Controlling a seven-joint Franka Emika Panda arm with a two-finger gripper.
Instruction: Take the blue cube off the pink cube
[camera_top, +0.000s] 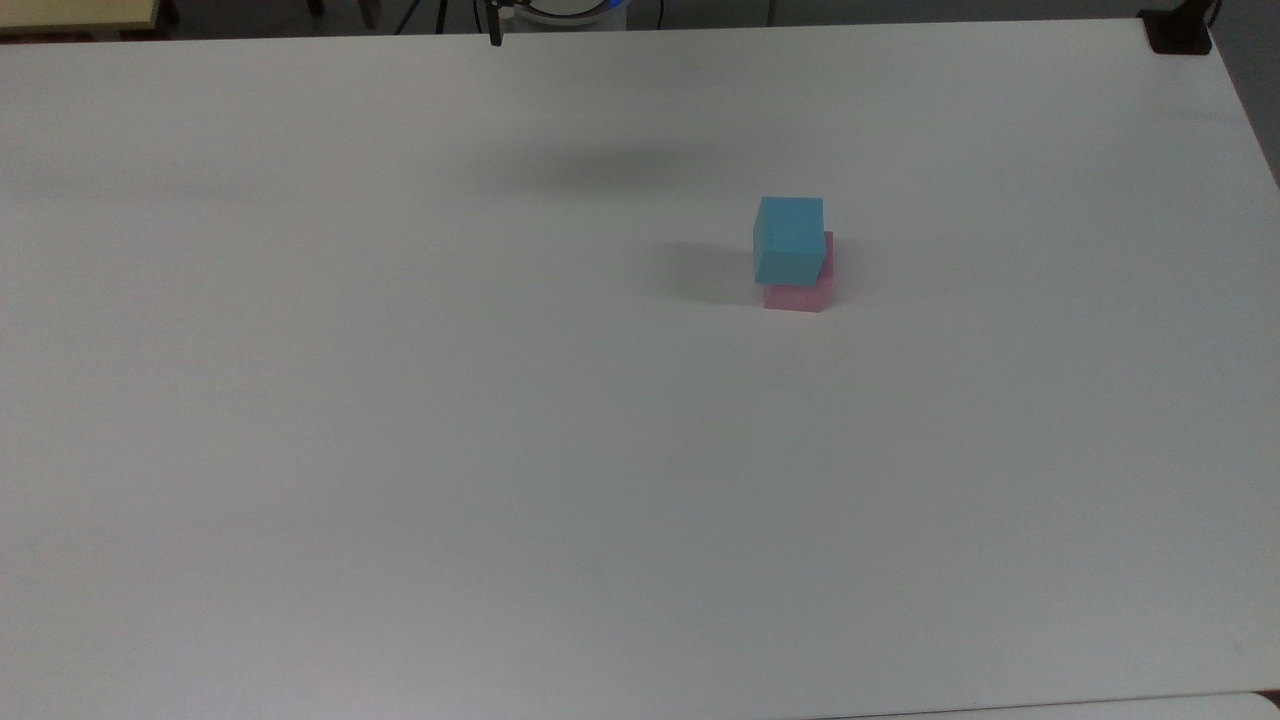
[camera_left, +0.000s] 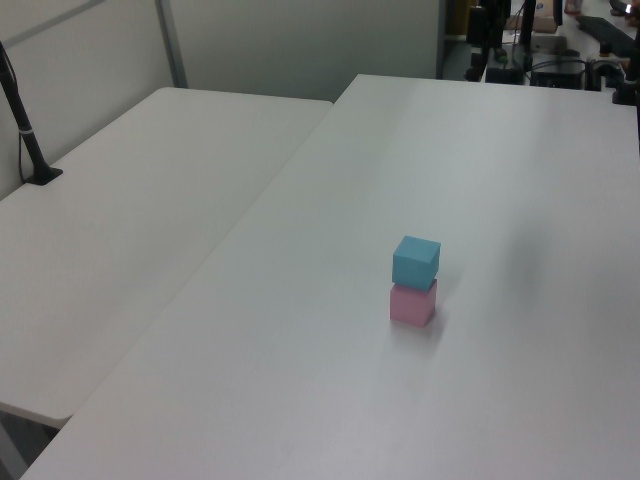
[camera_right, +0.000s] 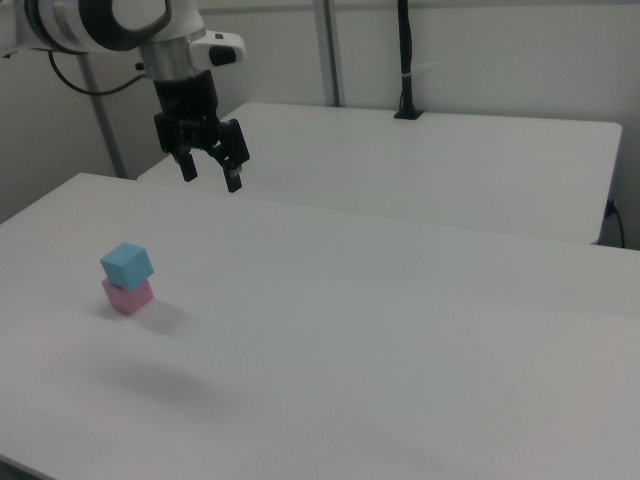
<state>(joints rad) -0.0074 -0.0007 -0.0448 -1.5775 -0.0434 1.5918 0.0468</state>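
Observation:
I should next grab the blue cube by its opposite sides with my gripper, so that I can take it off the pink cube (camera_left: 412, 305).
The blue cube (camera_top: 789, 238) (camera_left: 415, 261) (camera_right: 127, 263) rests on top of the pink cube (camera_top: 797, 296) (camera_left: 412, 305) (camera_right: 128, 296), turned slightly askew on it. The stack stands on the white table (camera_top: 500, 450). My gripper (camera_right: 210, 176) hangs high in the air, up and to the right of the stack in the right view, well apart from both cubes. Its two black fingers are spread open with nothing between them. One fingertip (camera_top: 494, 36) pokes in at the top edge of the top view.
A second white table (camera_left: 120, 230) adjoins this one. A black post (camera_right: 405, 60) stands clamped at its far edge. A black clamp (camera_top: 1178, 30) sits at the table's far right corner in the top view. Open tabletop surrounds the stack on every side.

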